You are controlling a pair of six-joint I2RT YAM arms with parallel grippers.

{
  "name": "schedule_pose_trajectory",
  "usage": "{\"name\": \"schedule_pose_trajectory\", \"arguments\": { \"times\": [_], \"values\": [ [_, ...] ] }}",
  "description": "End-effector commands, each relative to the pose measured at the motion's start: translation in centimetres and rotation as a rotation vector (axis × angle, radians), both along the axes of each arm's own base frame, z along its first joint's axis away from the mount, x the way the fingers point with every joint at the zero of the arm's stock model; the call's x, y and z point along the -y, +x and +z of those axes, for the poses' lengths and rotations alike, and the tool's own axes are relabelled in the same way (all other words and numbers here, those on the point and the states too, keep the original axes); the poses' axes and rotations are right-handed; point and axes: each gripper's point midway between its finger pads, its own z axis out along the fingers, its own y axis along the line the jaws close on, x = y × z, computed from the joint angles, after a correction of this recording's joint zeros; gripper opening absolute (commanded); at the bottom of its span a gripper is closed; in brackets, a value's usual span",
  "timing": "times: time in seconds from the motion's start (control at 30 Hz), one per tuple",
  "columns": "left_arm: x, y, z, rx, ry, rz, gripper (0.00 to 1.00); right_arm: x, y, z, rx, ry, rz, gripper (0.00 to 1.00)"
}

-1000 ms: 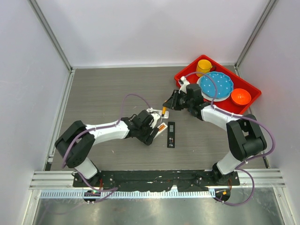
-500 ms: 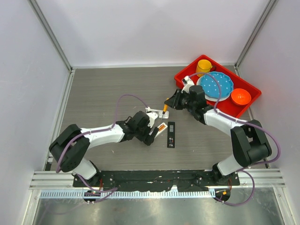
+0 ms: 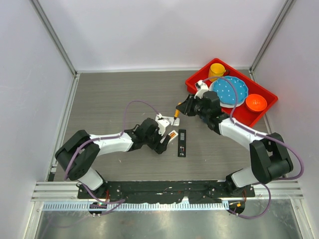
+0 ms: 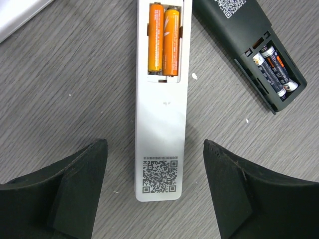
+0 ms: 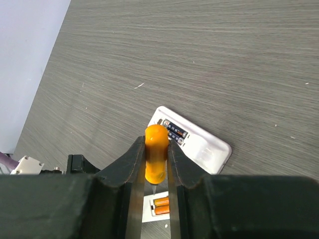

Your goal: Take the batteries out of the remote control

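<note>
The slim white remote's lower end is between the left gripper's open fingers, and both long sides of the remote are free, so the left gripper should close on that end now.
A slim white remote lies back up with two orange batteries in its open bay. My left gripper is open, its jaws either side of that remote's lower end, not touching it. A black remote beside it holds dark batteries. My right gripper is shut on an orange-handled screwdriver, held tip down above the remotes. A wider white remote with dark batteries lies below it. In the top view, the left gripper and right gripper are close together.
A red tray at the back right holds a yellow cup, a blue plate and an orange bowl. The black remote lies right of the left gripper. White walls enclose the table.
My right gripper with the screwdriver has risen a little. My left gripper has crept a little right along the slim white remote. The remotes have not moved.
</note>
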Motion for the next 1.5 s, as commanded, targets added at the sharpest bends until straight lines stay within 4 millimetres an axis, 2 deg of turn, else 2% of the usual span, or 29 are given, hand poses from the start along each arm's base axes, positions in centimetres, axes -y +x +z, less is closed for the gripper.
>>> {"name": "schedule_pose_trajectory", "arguments": {
  "times": [0.0,0.07,0.3,0.5,0.7,0.9,1.47],
  "values": [
    [0.4,-0.5,-0.1,-0.011,-0.017,-0.036,0.77,0.7,0.1,1.9,0.103,-0.017,-0.023,0.01],
    [0.3,-0.5,-0.2,-0.017,-0.018,-0.034,0.75,0.7,0.0,2.1,0.121,-0.013,-0.025,0.01],
    [-0.4,0.4,-0.1,0.029,0.022,0.017,0.67,1.4,-0.6,0.6,0.130,-0.022,-0.052,0.01],
    [-0.7,0.1,-0.7,0.067,0.087,0.045,0.61,1.9,-1.0,0.8,0.163,-0.003,-0.077,0.01],
    [-0.4,0.2,-0.7,0.078,0.102,0.051,0.44,1.9,-1.1,-0.4,0.146,-0.016,-0.074,0.01],
    [-0.2,0.1,-0.8,0.073,0.099,0.039,0.40,1.6,-1.0,-1.2,0.136,-0.030,-0.061,0.01],
    [-0.4,-0.3,-1.1,0.056,0.113,0.023,0.36,1.6,-1.3,-4.1,0.089,-0.088,-0.051,0.01]
  ]
}}
